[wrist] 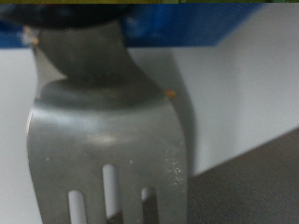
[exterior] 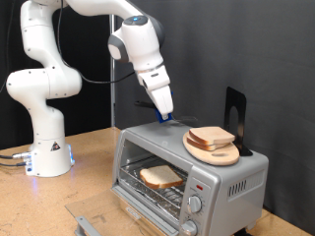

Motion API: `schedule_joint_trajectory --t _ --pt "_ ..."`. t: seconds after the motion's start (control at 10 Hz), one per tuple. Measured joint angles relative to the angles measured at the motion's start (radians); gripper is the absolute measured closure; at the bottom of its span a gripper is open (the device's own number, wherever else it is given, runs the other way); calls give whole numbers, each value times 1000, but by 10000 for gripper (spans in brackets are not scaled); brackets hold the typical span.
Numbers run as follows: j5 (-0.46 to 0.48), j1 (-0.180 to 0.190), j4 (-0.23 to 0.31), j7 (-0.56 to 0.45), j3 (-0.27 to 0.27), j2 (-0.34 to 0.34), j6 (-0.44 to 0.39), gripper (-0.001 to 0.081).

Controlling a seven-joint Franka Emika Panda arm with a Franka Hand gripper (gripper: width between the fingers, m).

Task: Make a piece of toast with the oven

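Note:
I should keep hold of the fork (wrist: 103,121) and move it about 3 cm in from the oven roof's edge (wrist: 234,154) and about 2 cm down until it lies flat on the oven roof, and only then let go, because the fork's teeth stick out past the oven roof's edge.
The silver toaster oven (exterior: 231,182) stands at the exterior view's lower right with its glass door (exterior: 98,218) folded down. One slice of toast (exterior: 160,176) lies on the wire rack inside. More slices (exterior: 213,137) lie on a round wooden board (exterior: 212,152) on the oven's roof. My gripper (exterior: 162,110) hangs just above the roof's back left corner, to the left of the board. It is shut on a metal fork (wrist: 103,121), whose head fills the wrist view, with the blue finger pads (wrist: 187,28) at its handle.
A black bracket (exterior: 234,113) stands upright on the oven roof behind the board. Two round knobs (exterior: 194,205) sit on the oven's front right. The robot base (exterior: 44,147) stands at the exterior view's left on the wooden table (exterior: 89,162). A black curtain is behind.

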Motion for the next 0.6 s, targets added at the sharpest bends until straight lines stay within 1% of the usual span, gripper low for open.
schedule_joint_trajectory --t 0.3,0.6 --pt "13 -6 -15 -22 -15 20 28 540" --pt "13 -20 -21 -36 -27 27 32 540"
